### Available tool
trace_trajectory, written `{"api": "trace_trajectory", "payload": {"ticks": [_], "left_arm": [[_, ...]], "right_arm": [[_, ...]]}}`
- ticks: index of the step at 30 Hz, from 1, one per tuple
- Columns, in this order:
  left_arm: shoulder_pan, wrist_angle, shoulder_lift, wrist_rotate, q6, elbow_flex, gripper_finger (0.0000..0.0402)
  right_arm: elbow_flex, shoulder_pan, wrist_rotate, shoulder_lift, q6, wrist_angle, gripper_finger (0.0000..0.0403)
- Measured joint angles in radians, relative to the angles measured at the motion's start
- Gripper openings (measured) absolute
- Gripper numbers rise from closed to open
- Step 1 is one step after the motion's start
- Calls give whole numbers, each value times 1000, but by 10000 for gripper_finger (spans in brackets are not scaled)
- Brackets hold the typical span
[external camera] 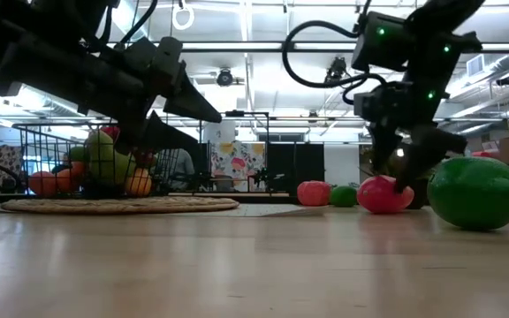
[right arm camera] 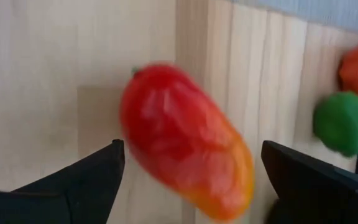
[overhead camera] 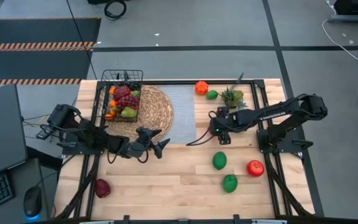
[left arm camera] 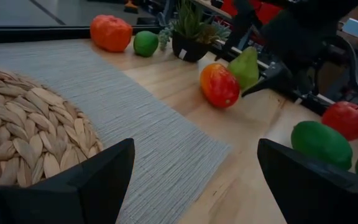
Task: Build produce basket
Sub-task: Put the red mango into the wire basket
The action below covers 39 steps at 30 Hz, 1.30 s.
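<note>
My right gripper must lower before closing on the mango: its fingers are above the mango's sides in the right wrist view.
The black wire basket [overhead camera: 122,98] stands on the far left part of the round straw mat [overhead camera: 154,112] and holds several fruits. An orange-red mango [right arm camera: 185,143] lies on the wood with my right gripper [right arm camera: 190,158] above it, open and slanting down. The fingers stand on either side of the mango without touching it. A green pear [left arm camera: 245,67] lies just beyond the mango [left arm camera: 219,85]. My left gripper [overhead camera: 158,147] hangs open and nearly level at the mat's near edge, pointing toward the table's right, with nothing between its fingers.
An orange [overhead camera: 201,88], a lime [overhead camera: 212,94] and a spiky potted plant [overhead camera: 232,96] stand at the far edge. Two green fruits [overhead camera: 219,160] [overhead camera: 229,183] and a red apple [overhead camera: 255,167] lie near right. A dark red fruit [overhead camera: 102,188] lies near left. A grey placemat [overhead camera: 182,112] lies beside the mat.
</note>
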Motion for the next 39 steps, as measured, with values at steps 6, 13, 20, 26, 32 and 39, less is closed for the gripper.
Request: {"api": "trace_trajectory", "payload": {"ticks": [6, 13, 20, 26, 32, 39], "left_arm": [[0, -5, 0, 0, 1, 0, 346], [0, -7, 0, 0, 2, 0, 346], [0, -8, 0, 0, 4, 0, 346], [0, -10, 0, 0, 4, 0, 346], [0, -10, 0, 0, 19, 0, 346], [0, -9, 0, 0, 19, 0, 346]], "right_arm": [[-58, -3, 1, 0, -43, 161, 382], [-121, -37, -18, 0, -81, 211, 382], [-183, -99, -14, -2, -75, 252, 382], [-190, -111, -15, -1, -47, 293, 376], [-191, -110, -19, 0, 40, 305, 331], [-190, -101, -69, 0, 142, 336, 273]]}}
